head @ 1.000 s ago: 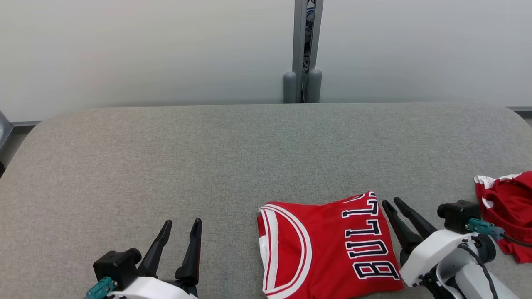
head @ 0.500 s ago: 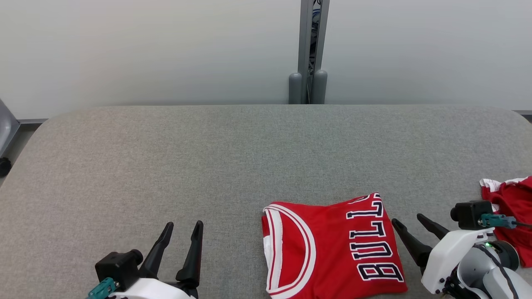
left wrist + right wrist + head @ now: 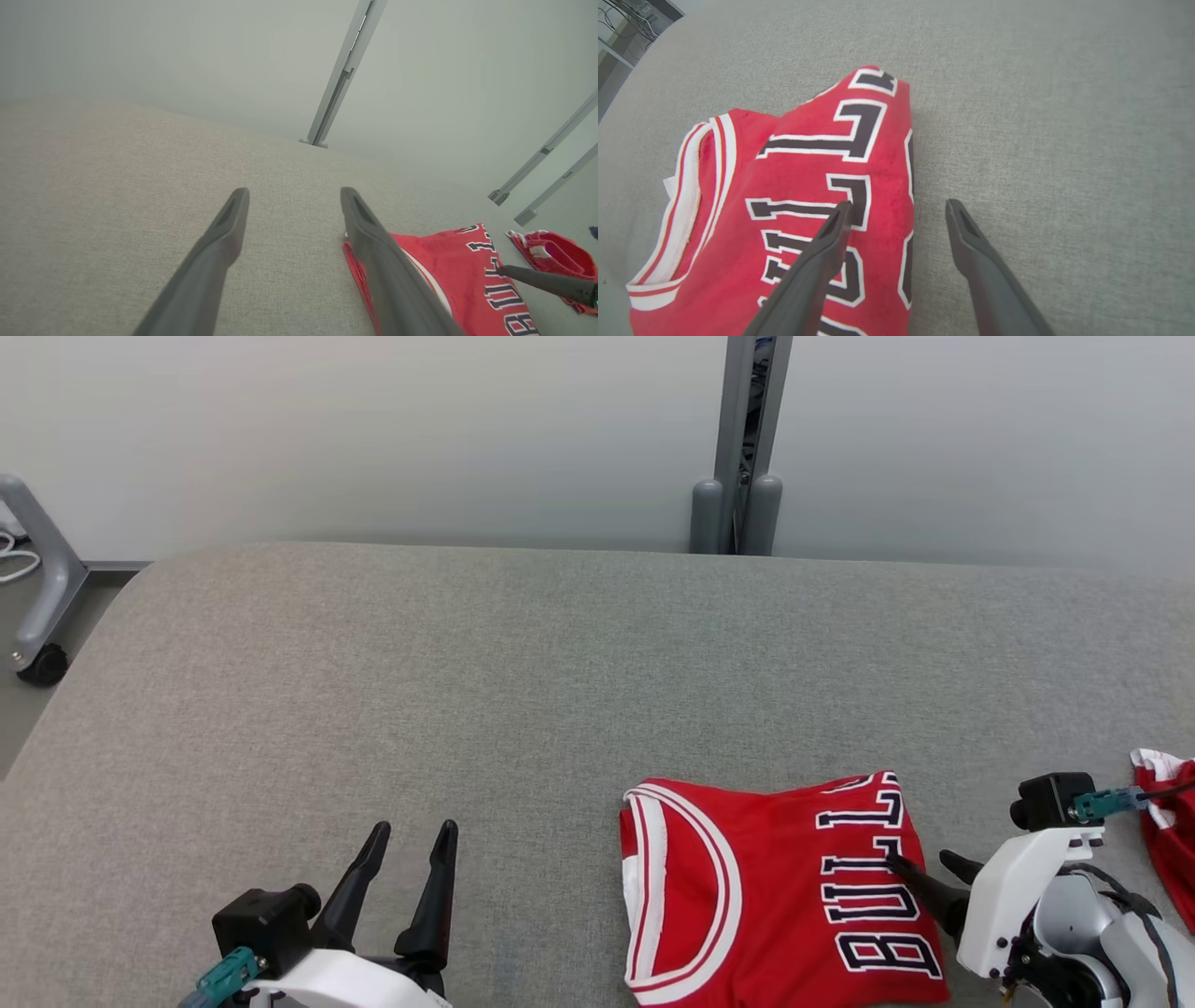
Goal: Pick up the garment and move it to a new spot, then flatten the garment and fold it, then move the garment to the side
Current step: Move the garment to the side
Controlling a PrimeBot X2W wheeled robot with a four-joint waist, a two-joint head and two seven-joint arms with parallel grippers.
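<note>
I will next grip the folded garment with my right gripper by its folded edge along the dark lettering, to move the garment to the side.
A folded red garment with dark lettering and white trim lies flat at the front right of the grey padded table; it also appears in the left wrist view and the right wrist view. My right gripper stands open at the garment's right edge, one finger over the lettering and one over bare table, holding nothing. Well to the left of the garment, my left gripper rests open and empty over bare table.
A second red cloth with white trim lies crumpled at the table's right edge. A grey post stands behind the table against the pale wall. A wheeled frame leg stands on the floor at the far left.
The right gripper opened and came down to the garment's right edge. The camera turned left, so the scene shifted right in view. The left gripper stayed put.
</note>
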